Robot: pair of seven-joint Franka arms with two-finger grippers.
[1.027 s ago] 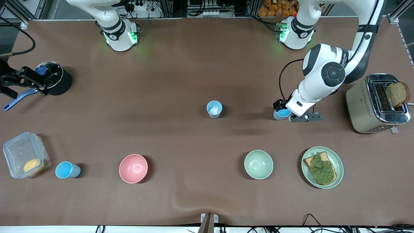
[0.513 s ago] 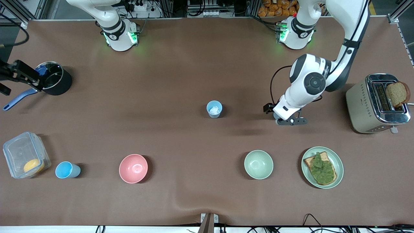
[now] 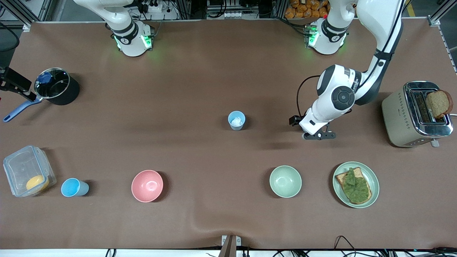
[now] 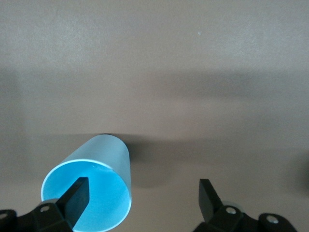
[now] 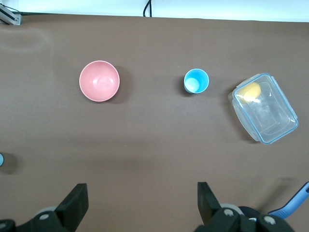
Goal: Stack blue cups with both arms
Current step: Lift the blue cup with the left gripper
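This bright blue cup needs to be stacked with the paler blue cup in the middle of the table, so my left gripper should next pick it up by its rim (image 4: 129, 195).
A paler blue cup (image 3: 236, 120) with a white lump inside stands mid-table. A brighter blue cup (image 3: 73, 187) stands next to the plastic box and also shows in the right wrist view (image 5: 196, 80). Another bright blue cup (image 4: 91, 188) shows only in the left wrist view; the left wrist hides it in the front view. My left gripper (image 3: 302, 125) (image 4: 142, 195) is open and low over this cup, with one finger (image 4: 77, 195) inside its mouth and the other (image 4: 207, 195) well outside it. My right gripper (image 3: 16, 85) (image 5: 140, 203) is open and empty, high beside the black pot.
A black pot (image 3: 57, 91) with a blue handle stands at the right arm's end. The clear box (image 3: 28, 170), a pink bowl (image 3: 147, 185), a pale green bowl (image 3: 285, 181) and a plate with toast (image 3: 356, 184) lie along the near side. A toaster (image 3: 416, 114) is at the left arm's end.
The left arm has shifted toward the middle of the table and its wrist now covers the cup that showed before. The right gripper has drawn back toward the view's edge.
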